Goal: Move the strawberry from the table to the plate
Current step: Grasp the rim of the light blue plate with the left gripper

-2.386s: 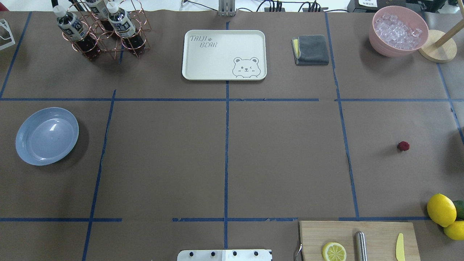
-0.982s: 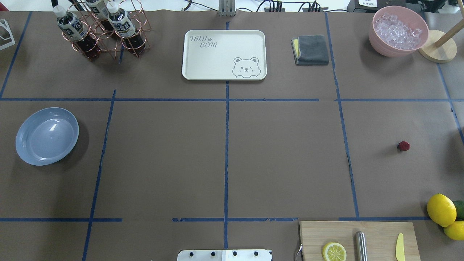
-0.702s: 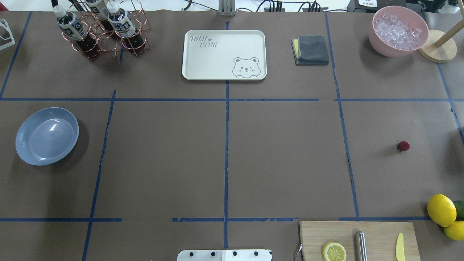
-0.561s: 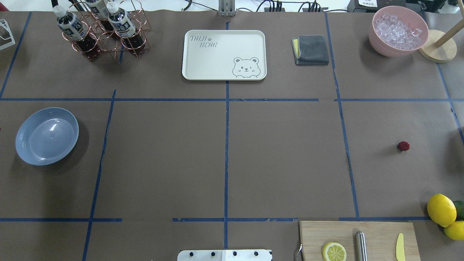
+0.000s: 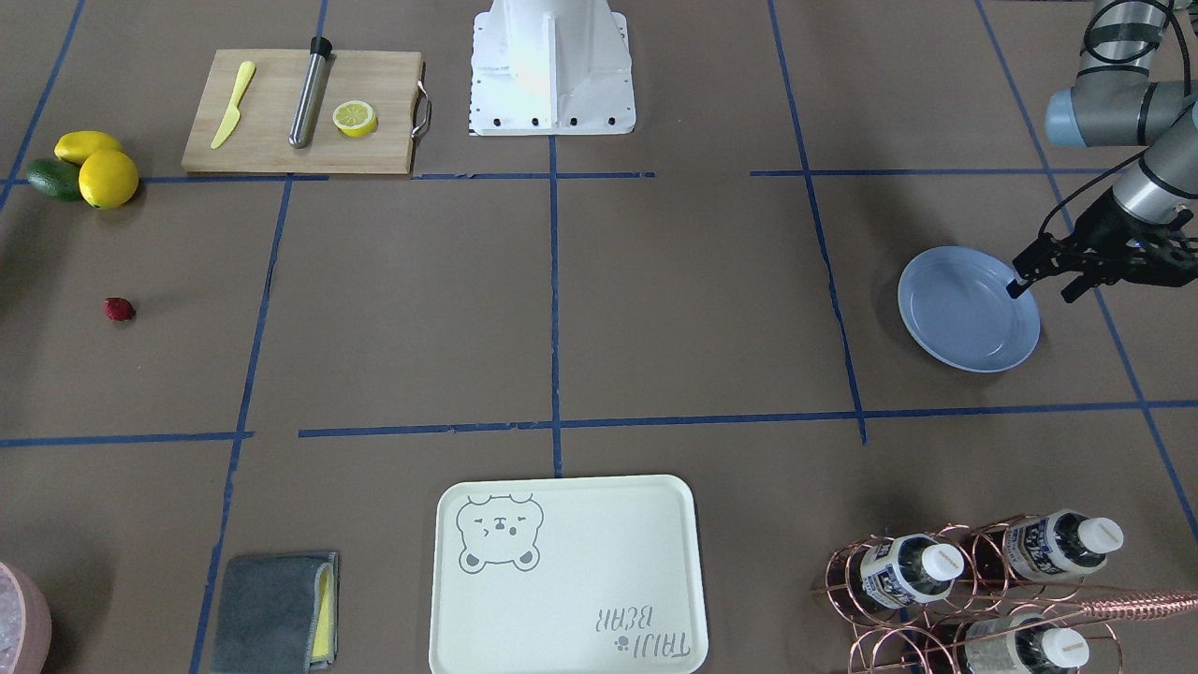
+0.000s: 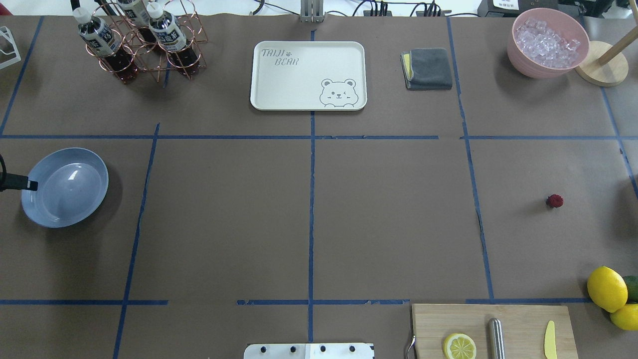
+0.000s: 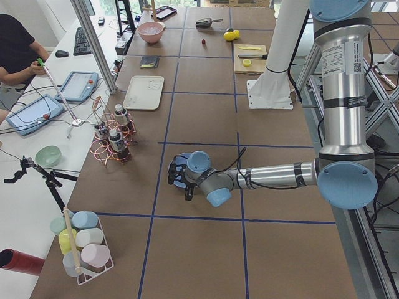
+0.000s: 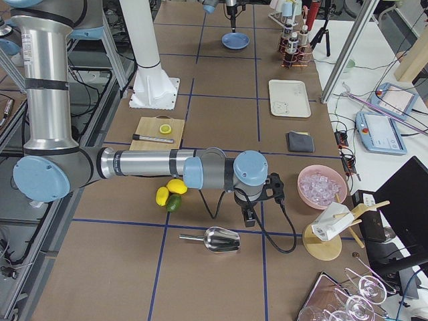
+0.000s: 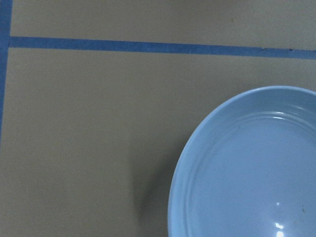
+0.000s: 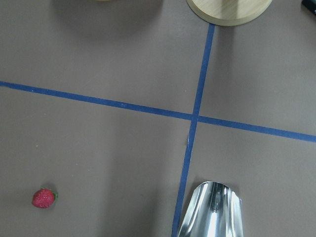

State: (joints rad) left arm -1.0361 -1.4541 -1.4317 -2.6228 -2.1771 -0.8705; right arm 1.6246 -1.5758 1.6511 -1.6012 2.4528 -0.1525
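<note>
The plate [image 5: 964,318] is far too wide for the gripper's fingers to span, so my left gripper will pinch it by its thin raised rim [image 5: 1017,281] next.
The strawberry [image 6: 554,201] is a tiny dark-red berry lying alone on the table [image 6: 389,214] at its right side, also seen at the lower left of the right wrist view [image 10: 44,198]. The empty pale blue plate [image 6: 65,187] sits far off at the left edge. My left gripper [image 5: 1041,292] hovers open at the plate's [image 5: 964,318] outer rim, and one finger [image 6: 22,185] pokes into the overhead view. My right gripper [image 8: 249,215] shows only in the exterior right view, low over the table near the pink bowl; it is open.
A cutting board [image 6: 523,319] with a lemon half, a metal rod and a yellow knife lies at the near right, whole lemons [image 6: 606,288] beside it. A metal scoop [image 10: 212,210] lies near the right wrist. At the far side stand a bear tray [image 6: 308,75], a bottle rack [image 6: 139,40], a grey cloth [image 6: 427,68] and an ice bowl [image 6: 547,42].
A finger of my left gripper has come into the overhead view at the left edge, over the plate's rim. The strawberry and the plate have not moved.
</note>
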